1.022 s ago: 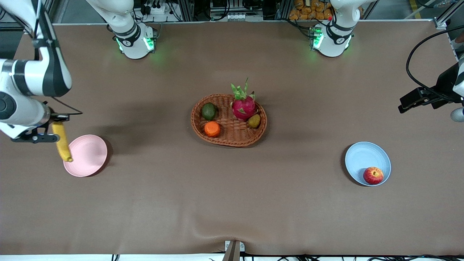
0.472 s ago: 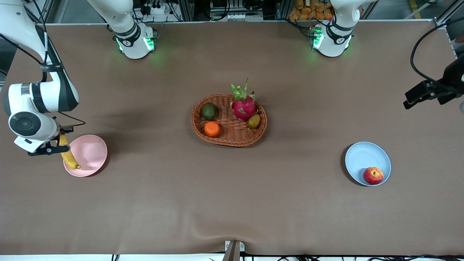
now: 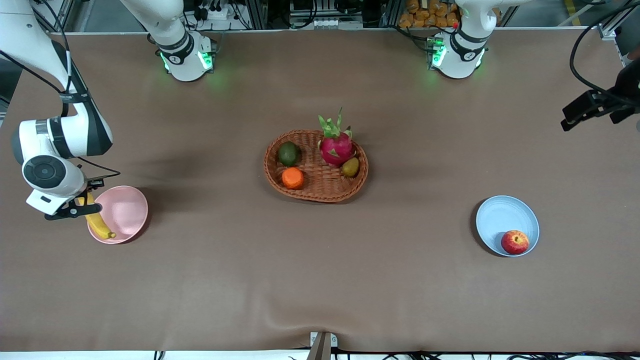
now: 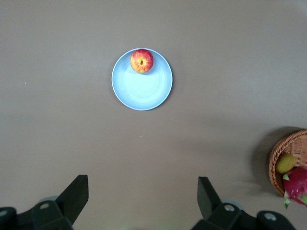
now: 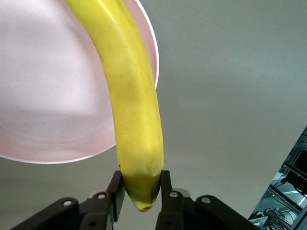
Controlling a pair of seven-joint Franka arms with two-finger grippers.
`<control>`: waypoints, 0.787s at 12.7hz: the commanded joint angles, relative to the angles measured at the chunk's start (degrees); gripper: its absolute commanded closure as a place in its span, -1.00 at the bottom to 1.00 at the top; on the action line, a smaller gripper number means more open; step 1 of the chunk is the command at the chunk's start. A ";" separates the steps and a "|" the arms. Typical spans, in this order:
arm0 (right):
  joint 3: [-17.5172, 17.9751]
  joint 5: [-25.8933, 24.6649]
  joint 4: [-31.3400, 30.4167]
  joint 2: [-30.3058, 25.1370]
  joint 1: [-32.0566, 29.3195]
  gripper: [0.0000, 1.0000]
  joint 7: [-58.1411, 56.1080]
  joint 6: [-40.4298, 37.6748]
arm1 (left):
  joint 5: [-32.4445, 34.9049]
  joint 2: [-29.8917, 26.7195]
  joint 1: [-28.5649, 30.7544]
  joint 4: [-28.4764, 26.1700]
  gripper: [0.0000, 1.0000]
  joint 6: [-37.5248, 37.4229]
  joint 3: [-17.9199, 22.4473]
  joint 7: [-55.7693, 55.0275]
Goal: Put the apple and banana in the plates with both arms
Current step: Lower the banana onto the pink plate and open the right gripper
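Note:
The banana's lower end (image 3: 107,232) rests inside the pink plate's rim (image 3: 129,213), so it is now time for my right gripper to release the banana.
My right gripper (image 3: 82,204) is shut on one end of the yellow banana (image 3: 98,223), at the rim of the pale pink plate (image 3: 125,210). The banana's other end reaches down into the plate. In the right wrist view the banana (image 5: 132,100) sits pinched between the fingers (image 5: 115,189) and runs out over the pink plate (image 5: 48,105). The red apple (image 3: 514,242) lies in the light blue plate (image 3: 502,215). My left gripper (image 4: 142,196) is open and empty, high over the table at the left arm's end, with the apple (image 4: 142,61) and blue plate (image 4: 144,88) below it.
A brown wicker basket (image 3: 320,185) stands mid-table with a magenta dragon fruit (image 3: 336,147), an orange fruit (image 3: 292,178), a dark green fruit (image 3: 288,153) and a yellow-green fruit (image 3: 350,166). The basket's edge (image 4: 288,148) shows in the left wrist view.
My right gripper has come down with the banana, whose free end now lies in the pink plate. My left gripper has moved up and away from the blue plate.

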 commanded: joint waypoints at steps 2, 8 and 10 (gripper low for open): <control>0.98 -3.10 0.06 0.55 -1.10 0.49 0.16 1.09 | 0.29 -4.63 -2.46 -5.45 -1.00 -0.79 2.51 0.68; 1.07 -5.30 -0.03 0.64 -0.22 -1.00 0.07 0.21 | 0.20 -1.57 -2.46 -4.23 -1.00 2.11 2.42 0.67; 1.33 -5.38 0.23 0.38 -0.13 -1.00 0.07 -1.44 | 0.20 -0.33 -2.55 -3.09 -1.00 3.25 2.51 0.67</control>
